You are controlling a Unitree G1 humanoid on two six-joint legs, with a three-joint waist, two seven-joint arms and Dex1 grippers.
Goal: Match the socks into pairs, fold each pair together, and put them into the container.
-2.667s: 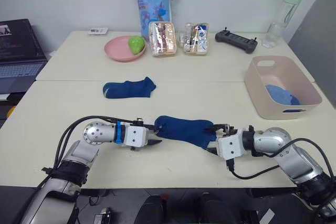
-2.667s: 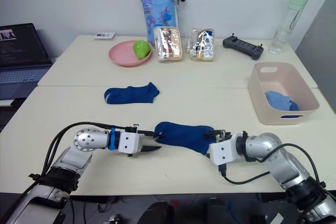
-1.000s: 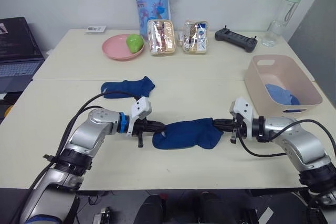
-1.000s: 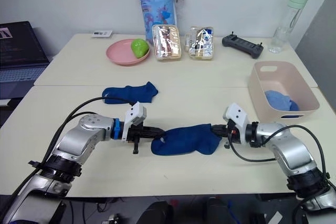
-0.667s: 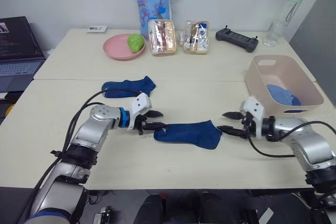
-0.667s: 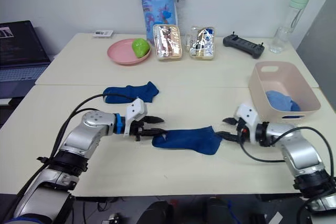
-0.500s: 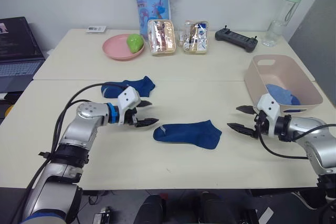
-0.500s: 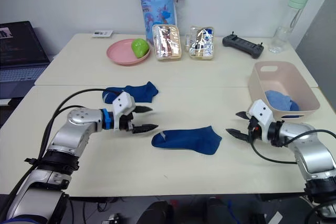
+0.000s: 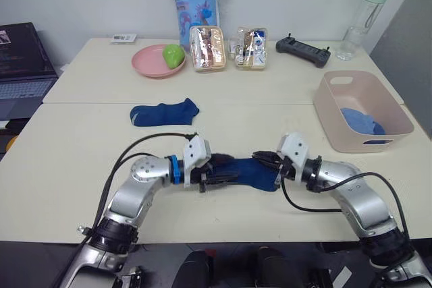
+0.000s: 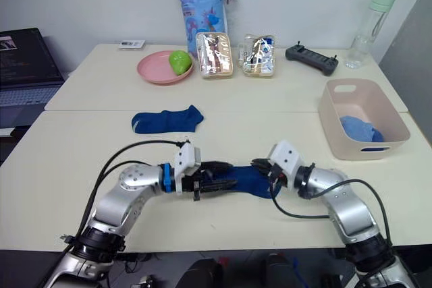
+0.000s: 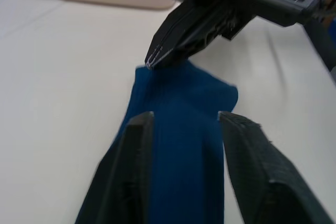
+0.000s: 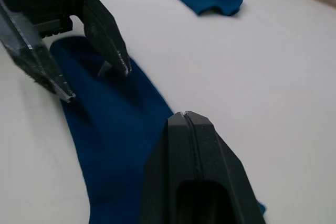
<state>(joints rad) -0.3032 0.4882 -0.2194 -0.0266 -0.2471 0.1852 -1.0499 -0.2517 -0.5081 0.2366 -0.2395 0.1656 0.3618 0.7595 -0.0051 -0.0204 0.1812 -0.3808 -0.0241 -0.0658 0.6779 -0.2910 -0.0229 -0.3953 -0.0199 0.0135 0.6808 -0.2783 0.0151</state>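
Note:
My left gripper grabs the dark blue sock by its toe end next, to pair it with the matching sock.
A dark blue sock lies flat near the table's front edge, between my two grippers. My left gripper is open at the sock's left end, and its fingers hover above the fabric. My right gripper is shut, with its tip at the sock's right end; whether it pinches fabric I cannot tell. A second dark blue sock lies alone further back on the left. The pale pink container stands at the right with a lighter blue sock inside.
Along the back stand a pink plate with a green fruit, two clear snack boxes, a blue bag, a black controller and a bottle. A laptop sits at the far left.
Half a second ago both grippers stood open, close to the sock's ends. Both have moved up and inward over the sock, and the right gripper has shut.

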